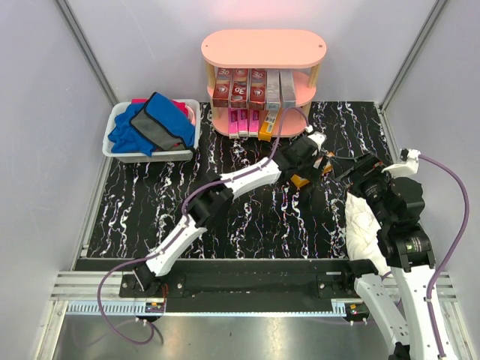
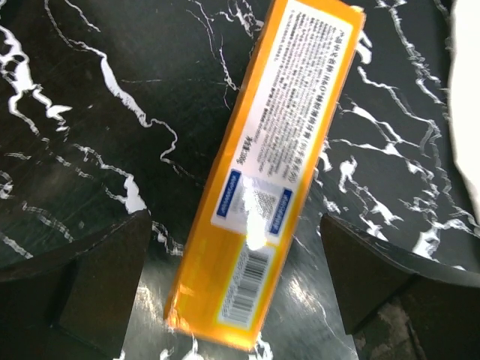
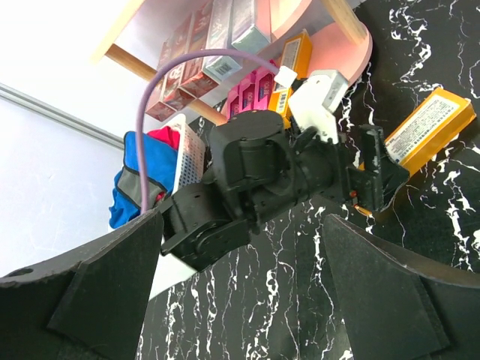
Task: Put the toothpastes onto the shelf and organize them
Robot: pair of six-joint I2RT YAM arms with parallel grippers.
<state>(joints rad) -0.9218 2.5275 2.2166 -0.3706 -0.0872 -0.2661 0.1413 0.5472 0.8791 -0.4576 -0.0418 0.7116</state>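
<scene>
My left fingers, above the orange toothpaste box, should lower before closing.
An orange toothpaste box (image 2: 262, 180) lies flat on the black marbled table, barcode end nearest the camera. My left gripper (image 2: 236, 281) hovers over it, open, its fingers (image 2: 97, 285) wide on either side and apart from the box. From above, the left gripper (image 1: 307, 166) covers most of that box (image 1: 300, 181). My right gripper (image 3: 244, 292) is open and empty, facing the left wrist, with the orange box (image 3: 431, 127) beyond. It sits just right of the left one (image 1: 341, 166). The pink shelf (image 1: 262, 46) holds dark red and silver boxes (image 1: 255, 86) on its middle tier, pink and orange boxes (image 1: 251, 121) below.
A white bin (image 1: 120, 150) with blue and grey cloths (image 1: 154, 124) stands left of the shelf. A white cloth (image 1: 364, 225) lies beside the right arm. The left arm's purple cable (image 3: 150, 112) arcs near the shelf. Grey walls close in both sides.
</scene>
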